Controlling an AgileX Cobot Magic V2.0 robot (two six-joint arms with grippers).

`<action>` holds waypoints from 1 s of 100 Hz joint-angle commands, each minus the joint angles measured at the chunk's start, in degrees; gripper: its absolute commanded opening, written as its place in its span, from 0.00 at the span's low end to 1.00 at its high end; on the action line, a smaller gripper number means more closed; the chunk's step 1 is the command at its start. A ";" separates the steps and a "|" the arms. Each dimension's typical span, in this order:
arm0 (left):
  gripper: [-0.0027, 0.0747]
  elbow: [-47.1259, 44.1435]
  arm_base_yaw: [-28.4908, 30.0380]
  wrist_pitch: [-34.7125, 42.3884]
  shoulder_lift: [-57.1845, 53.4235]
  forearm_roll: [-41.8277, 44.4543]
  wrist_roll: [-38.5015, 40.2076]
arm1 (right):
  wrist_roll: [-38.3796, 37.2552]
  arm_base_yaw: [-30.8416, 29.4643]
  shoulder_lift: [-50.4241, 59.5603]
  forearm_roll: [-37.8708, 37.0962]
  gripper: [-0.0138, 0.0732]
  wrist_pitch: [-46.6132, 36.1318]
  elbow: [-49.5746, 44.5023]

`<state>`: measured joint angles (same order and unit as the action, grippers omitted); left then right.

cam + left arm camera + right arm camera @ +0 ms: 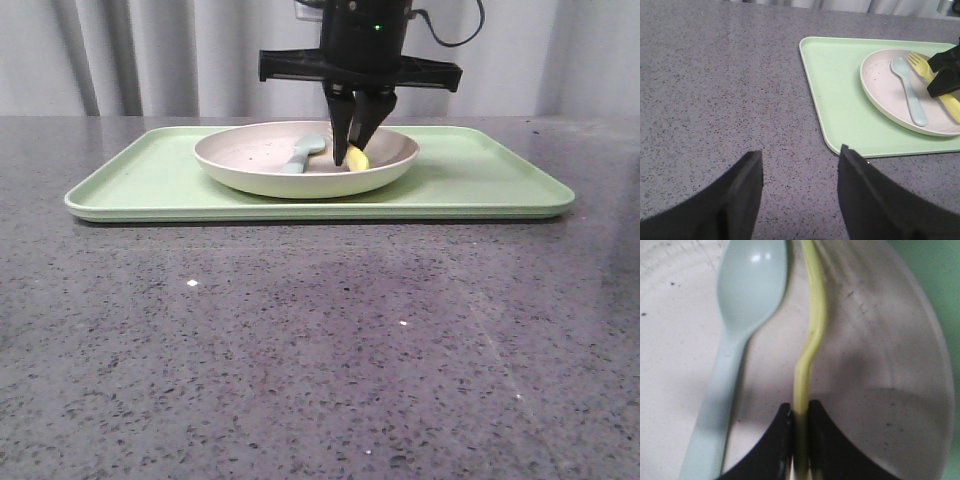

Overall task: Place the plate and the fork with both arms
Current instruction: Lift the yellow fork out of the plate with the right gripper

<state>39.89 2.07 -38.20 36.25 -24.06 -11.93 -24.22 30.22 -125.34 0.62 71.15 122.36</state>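
Observation:
The yellow fork (pixel 357 157) is inside the plate's rim, so it's too early to let go. My right gripper should keep holding it and move it about 11 cm to the right, over the green tray's surface beside the plate, before it opens.
The plate (pixel 250 165) sits on the light green tray (pixel 150 175) at the back of the table. The yellow fork (pixel 357 157) lies in the plate beside a light blue-grey spoon (pixel 300 152). My right gripper (pixel 352 150) reaches down into the plate and is shut on the fork's handle (pixel 801 400). In the left wrist view the plate (pixel 880 90), the fork (pixel 917 62) and the right gripper show at the far right. My left gripper (pixel 800 165) is open and empty over bare table, off the tray's near left corner. It is out of the front view.
The tray (pixel 840 100) takes up the back middle of the speckled grey table (pixel 320 350). A pale curtain hangs behind the table.

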 commanded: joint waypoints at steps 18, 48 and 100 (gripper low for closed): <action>0.48 1.39 -0.03 4.07 -0.17 -1.17 0.30 | 1.68 -0.25 7.42 -8.59 0.10 5.91 5.85; 0.48 1.39 -0.14 3.73 -0.17 -1.17 0.30 | 6.62 -3.12 12.76 -8.72 0.10 6.03 5.85; 0.48 1.39 -0.14 3.73 -0.17 -1.17 0.30 | 7.66 -11.30 17.18 -7.10 0.10 5.98 -7.02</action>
<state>39.89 2.07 -38.20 36.25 -24.06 -11.93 -17.36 19.56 -111.69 -6.28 71.75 116.33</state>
